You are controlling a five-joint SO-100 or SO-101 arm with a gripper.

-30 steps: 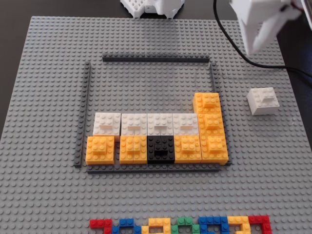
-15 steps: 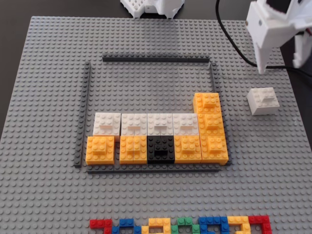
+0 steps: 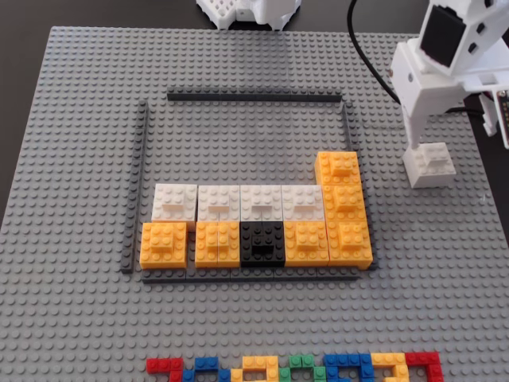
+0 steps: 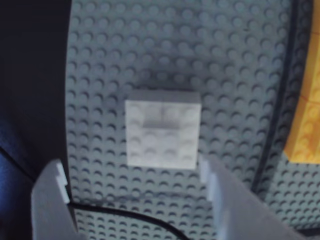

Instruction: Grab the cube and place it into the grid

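Note:
I should next grab the white cube by its opposite sides, so that it can fill an empty spot in the grid.
A small white cube stands on the grey baseplate to the right of the grid, outside it. In the wrist view the cube lies just ahead of my fingertips. My gripper hangs just behind it, open and empty. In the wrist view my gripper has its jaws spread wider than the cube, and the right finger is close to the cube's corner. The grid, outlined by thin dark bars, has bare studs in its upper part.
Inside the grid sits a row of several white cubes above orange blocks and a black block; more orange blocks stack at its right. Multicoloured bricks line the front edge. A black cable crosses under the gripper.

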